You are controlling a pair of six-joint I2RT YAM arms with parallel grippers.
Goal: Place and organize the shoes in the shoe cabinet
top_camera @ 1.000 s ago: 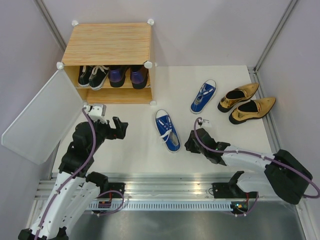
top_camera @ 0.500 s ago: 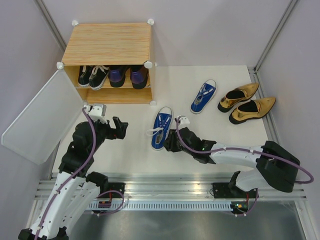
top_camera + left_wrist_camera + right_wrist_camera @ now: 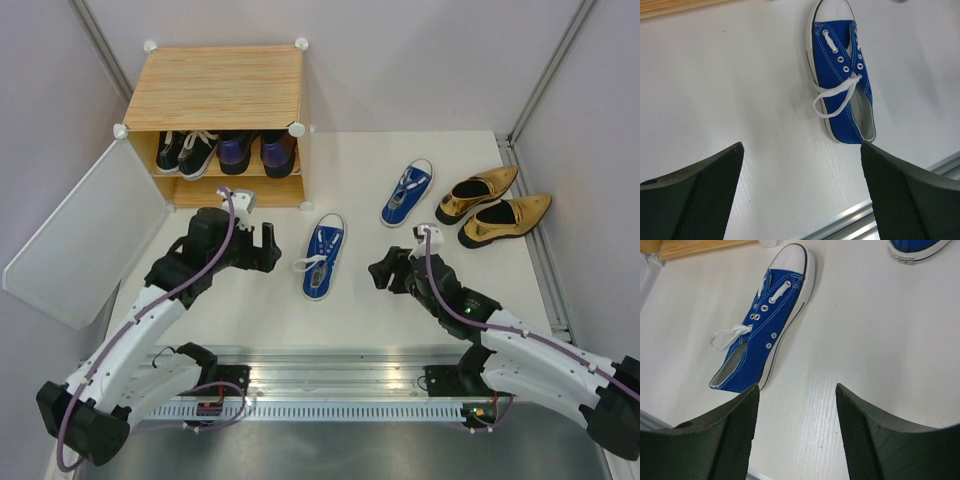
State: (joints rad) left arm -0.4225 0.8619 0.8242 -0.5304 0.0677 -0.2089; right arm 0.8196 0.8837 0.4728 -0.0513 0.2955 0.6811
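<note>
My left gripper is to grab the blue sneaker by the laced top of its opening (image 3: 320,258), so the toe stays free to go into the cabinet (image 3: 215,85).
One blue sneaker (image 3: 322,256) lies on the white floor, toe toward the shoe cabinet (image 3: 215,85), its lace trailing left. It also shows in the left wrist view as the blue sneaker (image 3: 842,85) and in the right wrist view (image 3: 765,330). My left gripper (image 3: 272,248) (image 3: 801,147) hangs open just left of it, holding nothing. My right gripper (image 3: 385,272) (image 3: 797,390) stands open to its right, apart from it. The second blue sneaker (image 3: 407,192) and the gold heels (image 3: 490,205) lie further right. Black sneakers (image 3: 185,150) and purple heels (image 3: 255,152) sit on the cabinet's upper shelf.
The cabinet's pale door panel (image 3: 85,235) hangs open to the left, beside my left arm. Grey walls close in both sides. A metal rail (image 3: 330,385) runs along the near edge. The cabinet's lower shelf shows empty at its front.
My right gripper pushed the blue sneaker's heel left, opened and rose clear of it. My left arm swung forward and right, up to the sneaker.
</note>
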